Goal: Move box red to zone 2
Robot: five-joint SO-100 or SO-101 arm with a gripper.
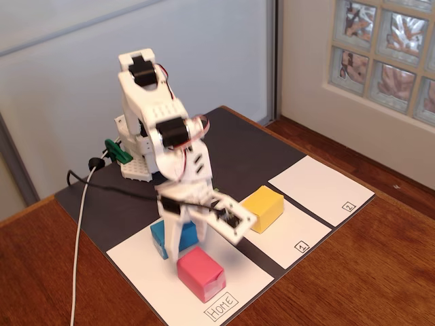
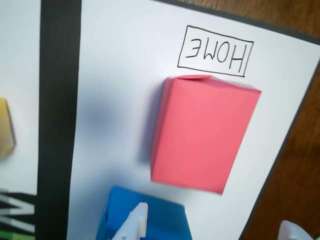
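Observation:
The long sides of the red box are the part my gripper needs to grab next, to move the box to zone 2.
The red box lies on the white HOME sheet, close to its "HOME" label. My gripper hovers just above and behind it, open and holding nothing. In the wrist view one fingertip shows over the blue box and the other at the lower right edge, with the red box ahead of the gap. Zone 2, a white rectangle marked "2", lies bare at the far right of the fixed view.
The blue box sits on the HOME sheet right behind the red one, partly hidden by the arm. A yellow box rests on the rectangle marked "1". A black mat underlies the sheets on the wooden table.

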